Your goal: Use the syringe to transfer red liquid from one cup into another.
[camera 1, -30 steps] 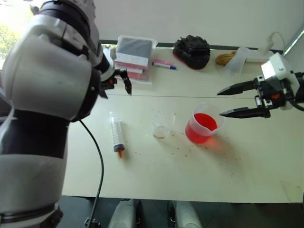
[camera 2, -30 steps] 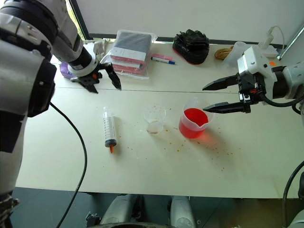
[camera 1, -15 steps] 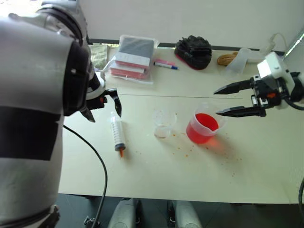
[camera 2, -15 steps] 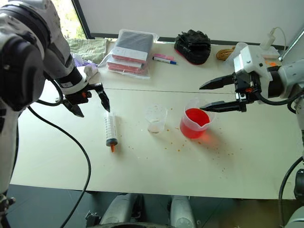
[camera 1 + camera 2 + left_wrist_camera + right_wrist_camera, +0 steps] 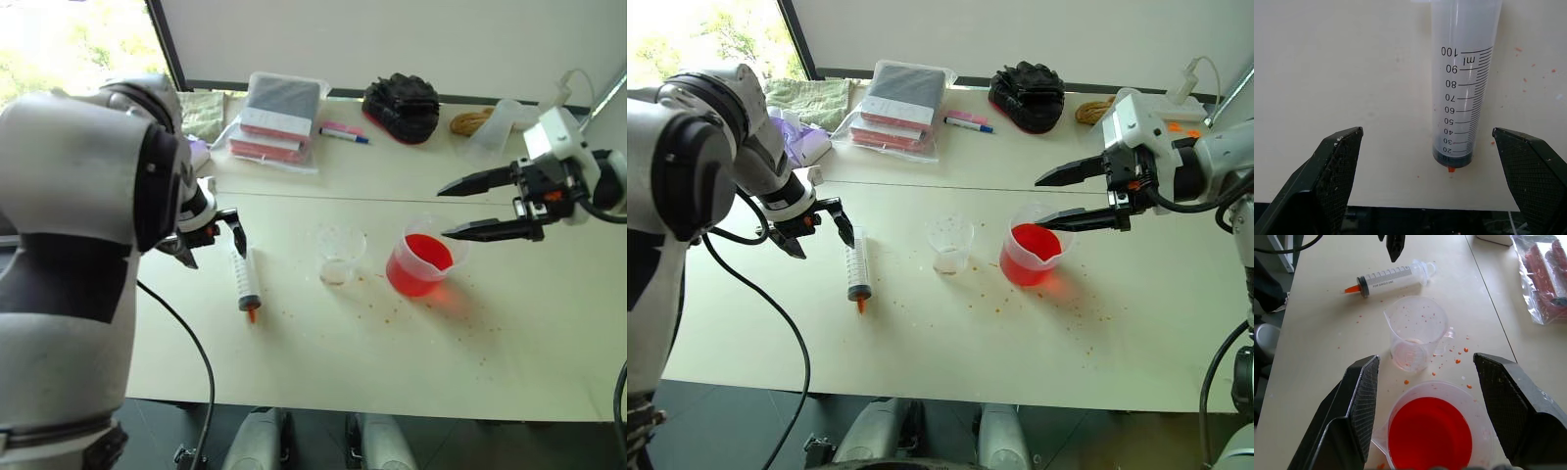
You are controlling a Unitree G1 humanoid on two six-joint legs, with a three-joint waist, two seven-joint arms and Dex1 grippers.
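Note:
I need to lower my left gripper before I close it on the syringe's scaled body [image 5: 246, 274], because the gripper's fingers are above the syringe's body.
The syringe [image 5: 244, 279] lies flat on the cream table [image 5: 323, 362], orange tip toward the front edge. My left gripper [image 5: 213, 240] hangs open, pointing down, just over its plunger end; the scaled barrel [image 5: 1465, 88] lies between the fingers [image 5: 1337, 161], untouched. The small clear cup [image 5: 339, 257] stands mid-table with a little pale residue in it. To its right the larger spouted beaker [image 5: 421, 262] holds the red liquid [image 5: 1430, 435]. My right gripper [image 5: 443, 212] hovers open above the beaker's right rim, pointing left, holding nothing.
Red droplets [image 5: 377, 305] speckle the table around the cups. Along the back edge lie a plastic bag of books [image 5: 276, 119], a pink-and-blue marker pen [image 5: 341, 132], a black bundle [image 5: 400, 103], a coil of rope [image 5: 468, 121] and a green cloth [image 5: 808, 93].
My left gripper has come down and toward the near left, from above the back of the table to just beside the syringe's plunger end. The right gripper has moved slightly left, further over the beaker.

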